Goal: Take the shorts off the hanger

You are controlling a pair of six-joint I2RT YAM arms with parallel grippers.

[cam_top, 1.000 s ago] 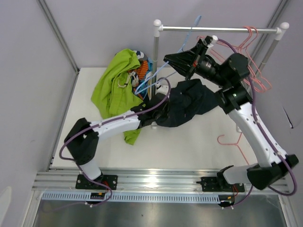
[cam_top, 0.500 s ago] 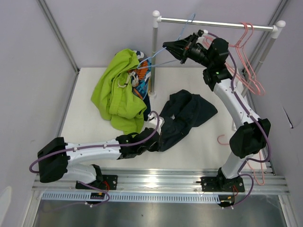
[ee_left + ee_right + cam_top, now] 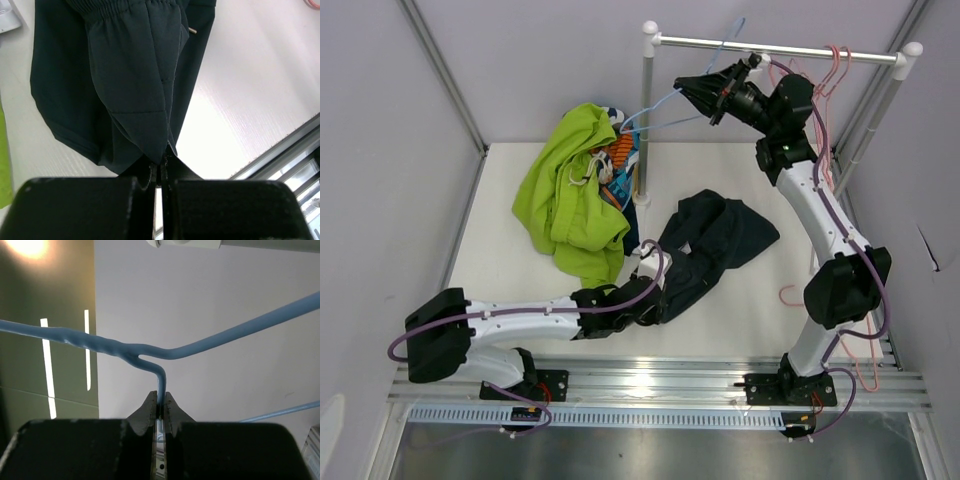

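The blue hanger (image 3: 161,381) isn't hanging on the bar yet, so my right gripper needs to lower the hanger about 5 cm and move it about 3 cm outward before it lets go.
A dark pair of shorts (image 3: 720,235) lies crumpled on the white table and fills the left wrist view (image 3: 130,75). My left gripper (image 3: 655,290) is shut on its hem (image 3: 160,167) at the near end. My right gripper (image 3: 692,95) is raised just under the rail (image 3: 780,48) and is shut on the neck of a bare blue hanger (image 3: 655,105), which also shows in the right wrist view (image 3: 160,352). Lime green shorts (image 3: 565,195) lie in a heap at the back left, over a patterned orange and teal pair (image 3: 610,160).
The rack's upright post (image 3: 645,120) stands between the heap and the dark shorts. Pink hangers (image 3: 840,75) hang at the rail's right end, and one pink hanger (image 3: 800,295) lies on the table at the right. Grey walls close in the back and sides.
My left gripper has dragged the dark shorts toward the near edge. My right gripper has moved the blue hanger a little toward the back.
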